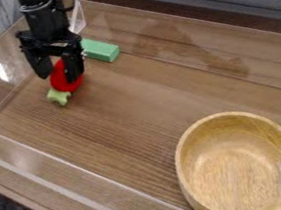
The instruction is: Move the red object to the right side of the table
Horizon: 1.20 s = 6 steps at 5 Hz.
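The red object still has to go to the right side of the table. My gripper next needs to pick it up by its rounded red body [66, 77].
The red object [62, 80] is a small bright-red rounded toy with a pale green stub [58, 96] at its near end, lying on the brown wood-grain table [144, 106] at the far left. My black gripper [59, 76] points straight down over it, open, with one finger on each side of the toy. The fingers hide part of the red object, and I cannot tell whether they touch it.
A flat green block [99, 51] lies just behind and right of the gripper. A large wooden bowl [242, 167] sits at the near right corner. Low clear acrylic walls [61, 181] border the tabletop.
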Each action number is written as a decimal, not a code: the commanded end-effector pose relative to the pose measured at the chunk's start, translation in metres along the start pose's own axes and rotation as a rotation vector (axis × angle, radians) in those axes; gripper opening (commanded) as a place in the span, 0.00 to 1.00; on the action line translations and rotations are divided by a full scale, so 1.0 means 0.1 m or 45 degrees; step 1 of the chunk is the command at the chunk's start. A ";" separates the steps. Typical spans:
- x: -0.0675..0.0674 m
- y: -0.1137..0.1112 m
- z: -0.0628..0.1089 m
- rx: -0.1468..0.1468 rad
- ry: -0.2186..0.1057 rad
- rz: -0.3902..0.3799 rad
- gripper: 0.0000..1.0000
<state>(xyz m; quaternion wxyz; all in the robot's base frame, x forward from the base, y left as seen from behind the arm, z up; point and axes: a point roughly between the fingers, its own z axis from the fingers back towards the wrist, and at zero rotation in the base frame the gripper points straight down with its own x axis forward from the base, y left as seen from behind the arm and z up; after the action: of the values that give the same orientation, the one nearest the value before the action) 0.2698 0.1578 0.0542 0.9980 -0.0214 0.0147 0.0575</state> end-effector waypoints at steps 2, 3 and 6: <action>0.10 0.08 0.15 0.032 -0.071 0.022 1.00; 0.12 0.09 0.10 0.035 -0.067 0.028 1.00; 0.19 0.04 0.04 0.036 -0.049 0.029 0.00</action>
<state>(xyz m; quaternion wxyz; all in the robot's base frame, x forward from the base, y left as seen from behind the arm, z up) 0.2785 0.1602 0.0406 0.9969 -0.0201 0.0242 0.0718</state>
